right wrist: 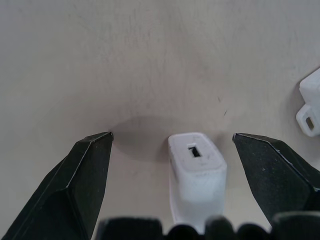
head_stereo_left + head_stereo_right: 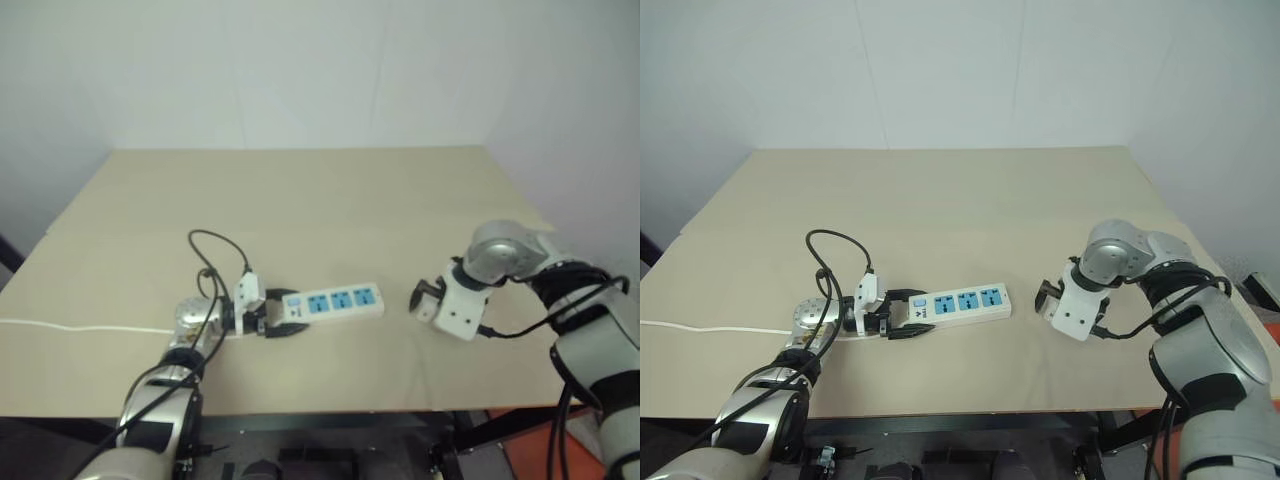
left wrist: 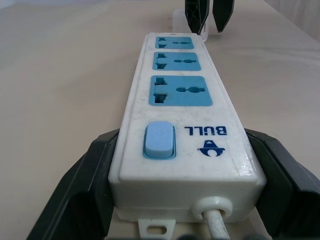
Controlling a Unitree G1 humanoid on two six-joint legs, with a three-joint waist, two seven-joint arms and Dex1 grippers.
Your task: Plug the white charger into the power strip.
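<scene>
Both fingers reach down beside the white charger's sides and closing now would catch it, so it is time for my right gripper to close on the charger.
The power strip (image 2: 335, 302) lies flat on the table's front half, its three blue sockets facing up. My left gripper (image 2: 278, 315) is shut on its switch end, one black finger (image 3: 85, 190) on each long side. The white charger (image 1: 197, 165) stands on the table just past the strip's far end, its slotted face turned up. My right gripper (image 1: 171, 136) points down over it and is open, a finger on either side and neither touching. The right gripper's fingertips (image 3: 196, 15) also show beyond the strip's last socket.
The strip's thin white cord (image 2: 80, 327) runs along the tan table (image 2: 300, 200) to its left edge. A black cable loop (image 2: 215, 245) rises behind my left wrist. The strip's end tab (image 1: 309, 107) lies close beside the right gripper.
</scene>
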